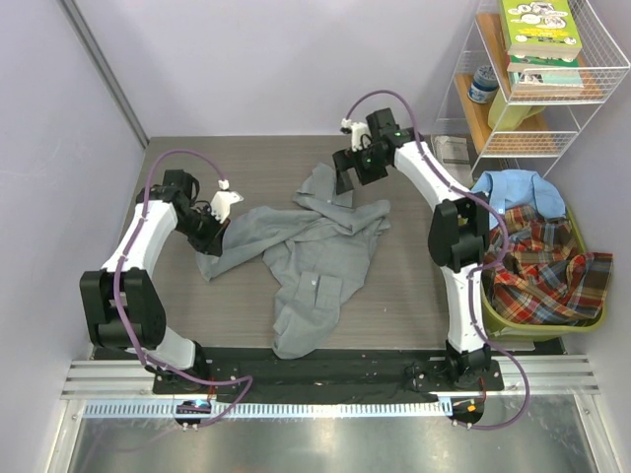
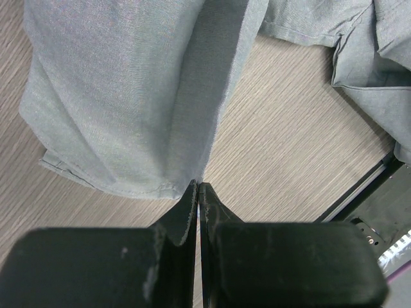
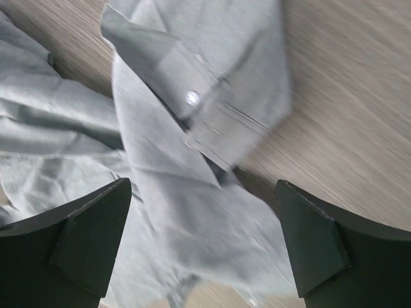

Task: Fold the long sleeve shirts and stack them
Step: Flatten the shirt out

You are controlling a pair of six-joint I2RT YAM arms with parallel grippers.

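Observation:
The robot's right gripper should draw the crumpled sleeve out for folding, so next it should grab the grey shirt's outer edge beside the buttoned cuff.
A plain grey long sleeve shirt (image 1: pixel 315 256) lies crumpled across the middle of the table. My left gripper (image 1: pixel 210 235) is at its left edge. In the left wrist view the gripper (image 2: pixel 198 186) is shut, its tips pinching the hem of the grey shirt (image 2: pixel 128 96), and a raised fold runs up from them. My right gripper (image 1: pixel 345 177) hovers over the shirt's far part. Seen from the right wrist, it (image 3: pixel 204 186) stands wide open above a buttoned cuff (image 3: pixel 218 122), holding nothing. A light blue shirt (image 1: pixel 518 192) and a red-green plaid shirt (image 1: pixel 537 266) lie in a bin.
The green bin (image 1: pixel 537 325) stands at the table's right edge. A white wire shelf (image 1: pixel 592 108) with books stands behind it, and a paper sheet (image 1: pixel 454 148) lies at the back right. A black strip (image 1: pixel 325 370) lines the near edge. Walls close in on the left and back.

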